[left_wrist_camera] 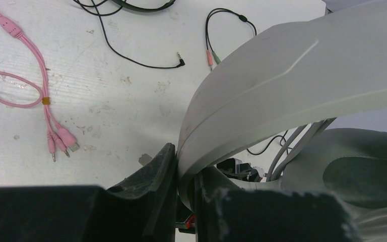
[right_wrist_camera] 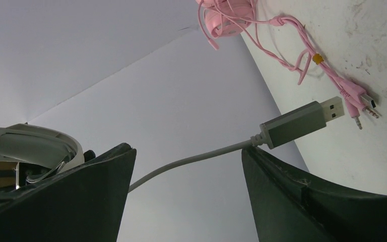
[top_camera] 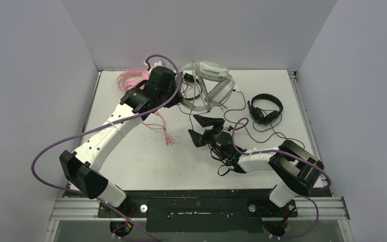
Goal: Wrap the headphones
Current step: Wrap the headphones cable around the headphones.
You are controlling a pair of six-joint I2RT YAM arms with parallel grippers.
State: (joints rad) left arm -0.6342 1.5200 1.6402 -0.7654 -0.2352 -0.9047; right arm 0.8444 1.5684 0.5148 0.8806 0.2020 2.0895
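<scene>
Next, my right gripper grips the white cable just behind its grey USB plug, because most of the cable is already wrapped around the headphones and only this short end is still loose.
The bulky white-grey headphones (top_camera: pixel 209 75) hang tilted above the back of the table. My left gripper (top_camera: pixel 180 79) is shut on their headband (left_wrist_camera: pixel 282 75), which is pinched between the jaws of the left gripper (left_wrist_camera: pixel 181 154). My right gripper (top_camera: pixel 200 128) stands open at the table's middle. In the right wrist view the headset's white cable with its grey USB plug (right_wrist_camera: pixel 302 121) runs across the gap of the right gripper (right_wrist_camera: pixel 186 151), untouched by the jaws. The pink headphones (top_camera: pixel 133 78) lie at the back left. A thin black headset (top_camera: pixel 265 108) lies at the right.
The pink cable (top_camera: pixel 161 126) trails toward the middle and ends in plugs (left_wrist_camera: pixel 60 138). Thin black cords (top_camera: pixel 252 132) loop around the right gripper. A black jack (left_wrist_camera: pixel 180 62) and two small coloured plugs (left_wrist_camera: pixel 211 58) lie on the white table (top_camera: pixel 131 156). Walls enclose three sides.
</scene>
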